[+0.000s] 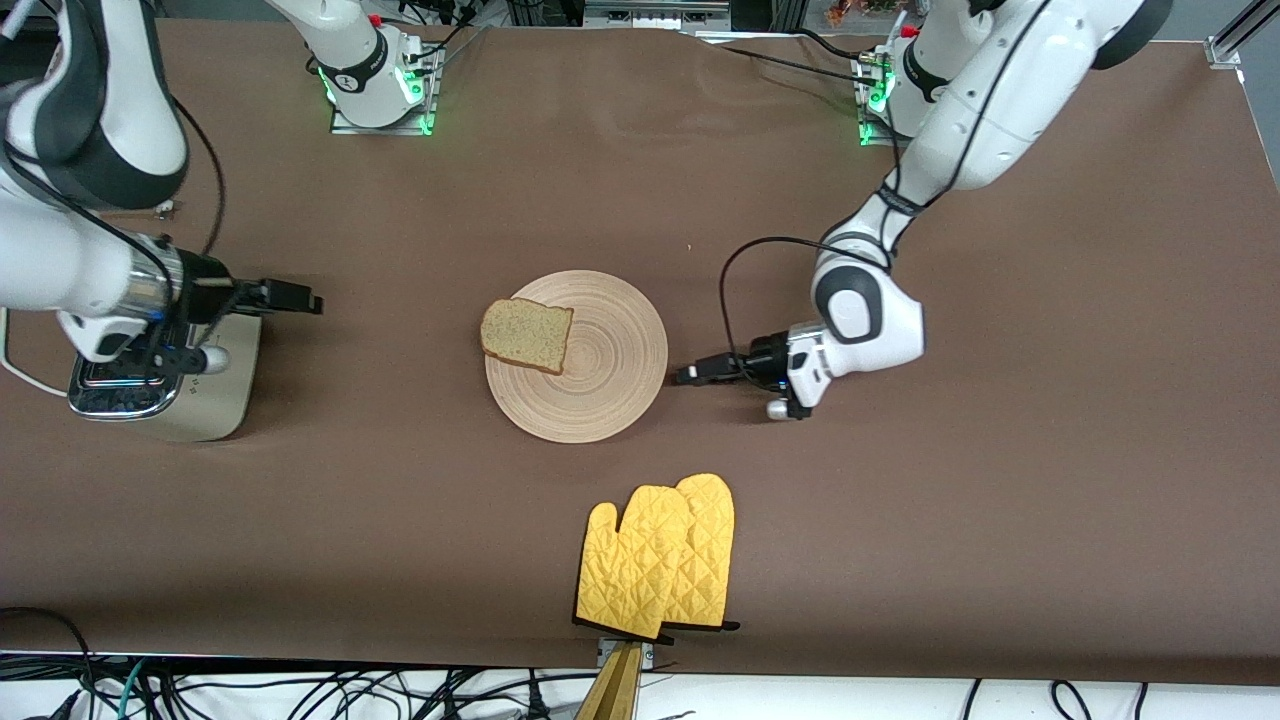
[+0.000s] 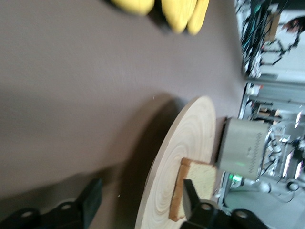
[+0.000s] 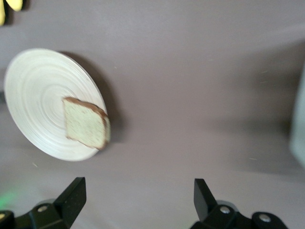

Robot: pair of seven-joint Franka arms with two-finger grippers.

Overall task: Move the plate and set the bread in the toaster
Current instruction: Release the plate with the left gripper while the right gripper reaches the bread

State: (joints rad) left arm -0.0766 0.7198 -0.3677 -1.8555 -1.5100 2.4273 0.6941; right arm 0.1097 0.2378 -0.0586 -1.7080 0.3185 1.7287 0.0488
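The bread slice should go into the toaster (image 1: 215,385), so my right gripper should grab the slice by its crust edge (image 1: 485,324).
The pale wooden plate (image 1: 600,370) lies flat at mid-table. The speckled bread (image 1: 527,335) rests on it, at the rim toward the right arm's end. My left gripper (image 1: 685,376) is low beside the plate's rim at the left arm's end. In the left wrist view the left gripper (image 2: 140,193) is open, with the plate (image 2: 190,138) and bread (image 2: 198,179) just ahead. The cream toaster (image 1: 215,385) stands at the right arm's end. My right gripper (image 1: 305,298) hovers open beside it; in the right wrist view the right gripper (image 3: 138,188) faces the plate (image 3: 38,95) and bread (image 3: 85,124).
A pair of yellow oven mitts (image 1: 660,560) lies nearer the front camera than the plate, close to the table's front edge. The toaster's white cord (image 1: 15,365) trails off the right arm's end. Brown cloth covers the table.
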